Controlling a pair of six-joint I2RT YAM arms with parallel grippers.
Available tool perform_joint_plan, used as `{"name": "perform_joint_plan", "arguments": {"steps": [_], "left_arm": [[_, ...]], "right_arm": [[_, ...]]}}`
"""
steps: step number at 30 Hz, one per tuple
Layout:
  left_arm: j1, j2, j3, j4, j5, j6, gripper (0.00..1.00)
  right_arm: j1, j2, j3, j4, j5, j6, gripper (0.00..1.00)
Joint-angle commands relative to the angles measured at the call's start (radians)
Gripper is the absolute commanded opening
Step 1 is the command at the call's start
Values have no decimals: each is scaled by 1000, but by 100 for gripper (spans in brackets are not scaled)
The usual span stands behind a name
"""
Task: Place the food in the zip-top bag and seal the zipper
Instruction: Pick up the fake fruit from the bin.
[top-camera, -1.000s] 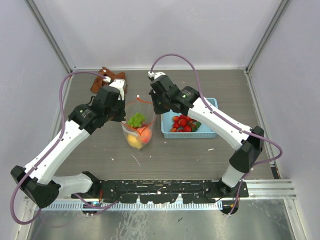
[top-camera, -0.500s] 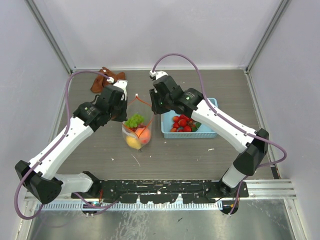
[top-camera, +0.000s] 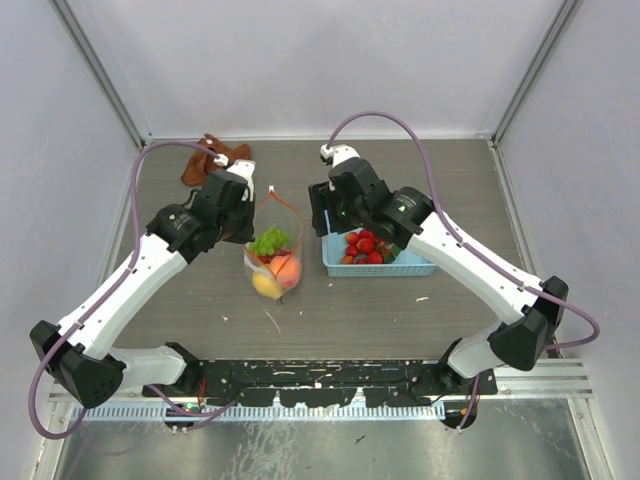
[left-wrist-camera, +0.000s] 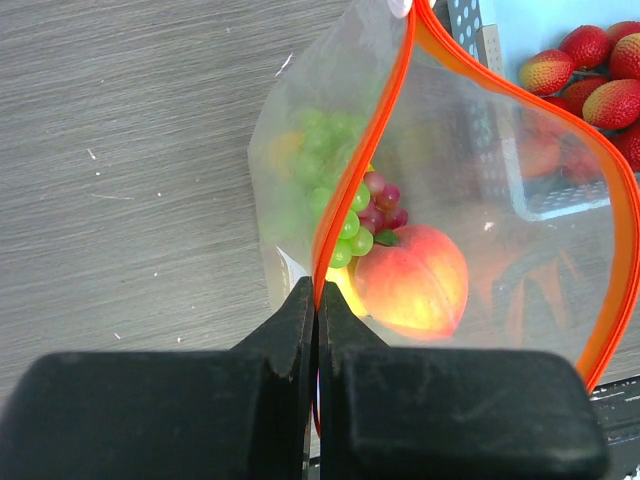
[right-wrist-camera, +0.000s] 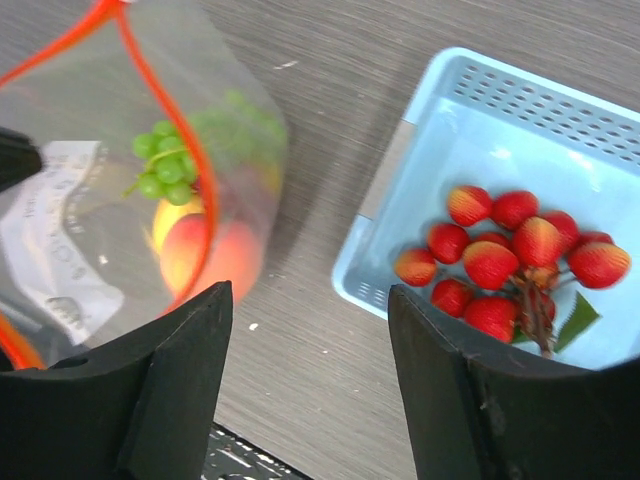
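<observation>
My right gripper grips the red lychees by their brown stems next. That leaves the fruit free to enter the zip-top bag (top-camera: 272, 250).
The clear zip-top bag (top-camera: 272, 250) hangs open between the arms. My left gripper (left-wrist-camera: 317, 300) is shut on its orange-red zipper (left-wrist-camera: 625, 250) strip, holding that rim up. Inside the bag lie a peach (left-wrist-camera: 415, 280), green grapes (left-wrist-camera: 350, 225), purple grapes (left-wrist-camera: 382, 197) and a yellow piece (top-camera: 266, 285). Red lychees (right-wrist-camera: 500, 255) sit in the light-blue basket (right-wrist-camera: 420, 130). My right gripper (right-wrist-camera: 310, 292) is open and empty. It hovers over the bare table between the bag and the basket's left wall.
The basket (top-camera: 415, 268) stands just right of the bag. A brown cloth (top-camera: 212, 158) lies at the back left of the table. Grey walls and metal posts enclose the table on three sides.
My right gripper has opened, let go of the bag's rim and moved right toward the basket. The left gripper keeps its hold, and the bag mouth has narrowed a little.
</observation>
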Motion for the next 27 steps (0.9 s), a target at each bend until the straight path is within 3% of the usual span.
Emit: {"name": "perform_joint_plan", "arguments": {"steps": [1, 14, 27], "left_arm": [[6, -27, 32, 29, 7, -8, 0], [6, -27, 32, 33, 13, -8, 0], [7, -31, 30, 34, 13, -5, 0]], "right_arm": [[-44, -64, -73, 0, 97, 8, 69], [-205, -148, -381, 50, 157, 44, 69], [-292, -94, -534, 205, 105, 36, 46]]}}
